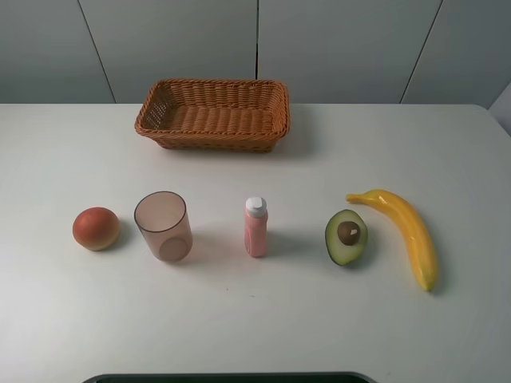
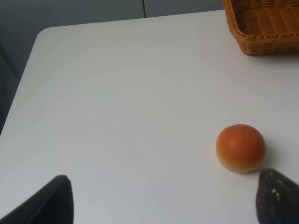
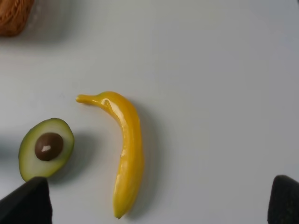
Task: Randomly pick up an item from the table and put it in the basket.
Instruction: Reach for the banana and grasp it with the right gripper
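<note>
My right gripper should grab the banana by its curved middle (image 1: pixel 409 224) next, to put it in the wicker basket (image 1: pixel 214 112).
The long yellow banana (image 1: pixel 403 231) lies on the white table (image 1: pixel 255 319) at the right, next to the halved avocado; it also shows in the right wrist view (image 3: pixel 126 149). The orange-brown wicker basket (image 1: pixel 214 112) stands at the back centre and looks empty; its corner shows in the left wrist view (image 2: pixel 261 25). Neither arm shows in the exterior high view. My right gripper (image 3: pixel 156 205) is open and empty, held above the table near the banana. My left gripper (image 2: pixel 163 205) is open and empty, near the round red-orange fruit.
In a row across the table: a round red-orange fruit (image 1: pixel 96 228), a translucent pinkish-brown cup (image 1: pixel 164 226), a small pink bottle with a white cap (image 1: pixel 255 227), and a halved green avocado (image 1: pixel 346 237). The table's rounded far left corner (image 2: pixel 44 32) shows in the left wrist view.
</note>
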`<state>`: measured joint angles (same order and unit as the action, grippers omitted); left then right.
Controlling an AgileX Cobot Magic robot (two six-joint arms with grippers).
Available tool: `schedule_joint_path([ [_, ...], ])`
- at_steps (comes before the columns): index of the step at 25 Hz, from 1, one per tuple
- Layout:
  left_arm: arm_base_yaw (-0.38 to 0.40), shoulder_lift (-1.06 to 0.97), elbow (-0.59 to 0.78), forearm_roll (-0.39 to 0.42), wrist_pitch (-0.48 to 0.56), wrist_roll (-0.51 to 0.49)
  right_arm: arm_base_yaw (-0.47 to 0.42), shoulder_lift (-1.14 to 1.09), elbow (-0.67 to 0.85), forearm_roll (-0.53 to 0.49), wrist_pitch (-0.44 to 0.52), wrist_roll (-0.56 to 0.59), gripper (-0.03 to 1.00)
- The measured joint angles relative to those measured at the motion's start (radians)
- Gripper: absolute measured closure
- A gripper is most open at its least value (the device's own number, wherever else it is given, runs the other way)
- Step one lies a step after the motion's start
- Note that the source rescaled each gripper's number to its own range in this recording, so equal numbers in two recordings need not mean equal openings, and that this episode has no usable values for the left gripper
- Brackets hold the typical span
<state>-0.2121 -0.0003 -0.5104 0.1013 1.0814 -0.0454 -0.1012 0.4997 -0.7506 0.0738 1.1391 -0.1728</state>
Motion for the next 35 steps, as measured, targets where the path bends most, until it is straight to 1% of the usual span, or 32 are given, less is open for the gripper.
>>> schedule_joint_path([
  [6,0.000,0.000,0.000,0.000,0.000,0.000,0.000,0.385,-0.197,0.016,-0.015,-0.090,-0.03],
  [9,0.000,0.000,0.000,0.000,0.000,0.000,0.000,0.539,-0.235,0.044,-0.059,-0.151,-0.03],
  [12,0.000,0.000,0.000,0.000,0.000,0.000,0.002,0.679,-0.239,0.049,-0.098,-0.176,-0.03],
  [19,0.000,0.000,0.000,0.000,0.000,-0.002,0.101,0.961,-0.219,0.015,-0.215,-0.187,-0.03],
  [25,0.000,0.000,0.000,0.000,0.000,-0.002,0.129,1.169,-0.213,0.018,-0.238,-0.187,-0.03],
  [29,0.000,0.000,0.000,0.000,0.000,-0.002,0.129,1.253,-0.210,0.018,-0.253,-0.185,-0.03],
  [31,0.000,0.000,0.000,0.000,0.000,-0.002,0.131,1.274,-0.187,0.018,-0.288,-0.185,-0.03],
  [35,0.000,0.000,0.000,0.000,0.000,-0.002,0.131,1.276,-0.110,0.018,-0.399,-0.184,-0.03],
])
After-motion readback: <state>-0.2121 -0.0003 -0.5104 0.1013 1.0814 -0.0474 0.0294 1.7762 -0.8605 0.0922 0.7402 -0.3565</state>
